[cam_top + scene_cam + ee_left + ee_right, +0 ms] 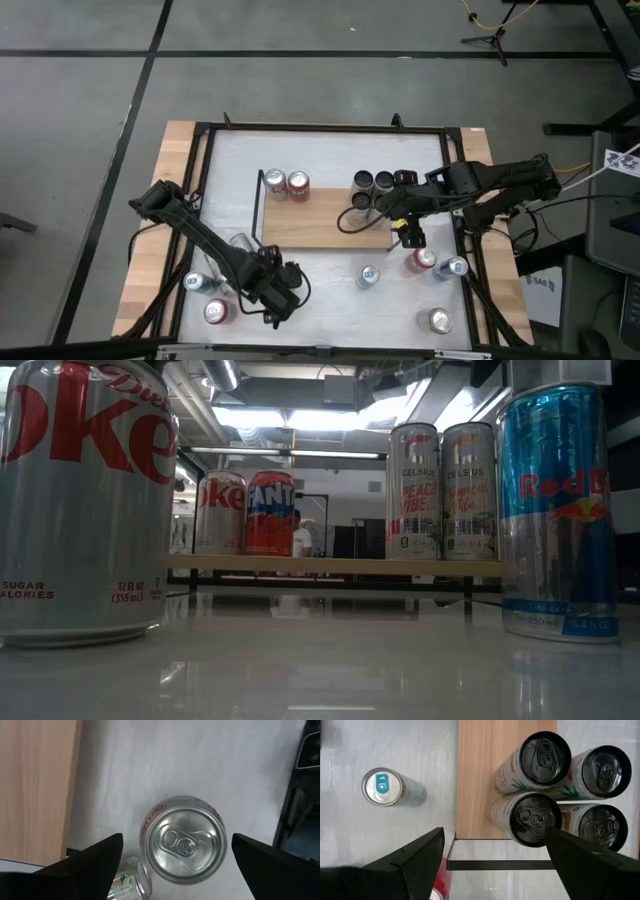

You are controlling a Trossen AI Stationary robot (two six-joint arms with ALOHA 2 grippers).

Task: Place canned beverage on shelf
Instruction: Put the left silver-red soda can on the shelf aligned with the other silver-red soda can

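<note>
The Diet Coke can (184, 812) needs to go on the shelf (35, 790), so the left gripper should next grab it by its sides.
A silver Diet Coke can (185, 840) (85, 500) stands upright on the white tabletop, on the near side of the shelf (320, 222) (35, 785). In the high view my left gripper (280, 298) hides it. That gripper (177, 836) hangs open above the can, one finger to each side of the can's top, clear of it. On the shelf stand a Coke can (222, 512), a Fanta can (270, 512) and several Celsius cans (540, 755). Open and holding nothing, my right gripper (494, 829) (410, 237) hovers over the shelf's near right corner.
Loose cans stand on the tabletop: a Red Bull (369, 277) (385, 787), a red can (425, 260) under my right gripper, two at the near right (452, 267) (438, 320), two at the near left (195, 283) (217, 311). Another can (127, 880) lies on its side beside my left finger.
</note>
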